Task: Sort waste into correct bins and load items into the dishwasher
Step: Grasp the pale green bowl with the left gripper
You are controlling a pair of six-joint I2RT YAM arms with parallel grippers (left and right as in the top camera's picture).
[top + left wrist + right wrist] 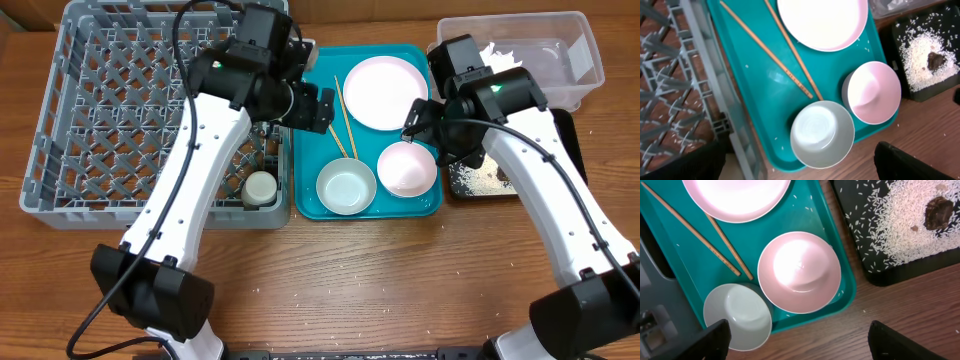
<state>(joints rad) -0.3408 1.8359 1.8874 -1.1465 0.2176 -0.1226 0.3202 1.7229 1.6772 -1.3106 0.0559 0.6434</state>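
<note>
My left gripper should next pinch the pale bowl's rim (318, 187) on the bowl's side nearest the dish rack (120, 110), to tilt the bowl and load it in there.
The pink-white plate (386, 92), chopsticks (345, 125), a pale bowl (346, 186) and a pink bowl (407, 168) lie on the teal tray (312, 195). A white cup (261, 186) stands in the grey dish rack (120, 110). My left gripper (318, 108) is open and empty above the tray's left side, with the pale bowl (822, 134) below it. My right gripper (428, 130) is open and empty above the pink bowl (799, 272). The black tray (452, 190) holds rice (900, 225) and a brown lump (938, 212). The napkin (497, 52) lies in the clear tub (575, 60). No snack wrapper shows.
The dish rack's wall (715, 100) stands right against the teal tray's left edge. A few rice grains lie on the teal tray (805, 207) and on the wooden table (330, 290) in front.
</note>
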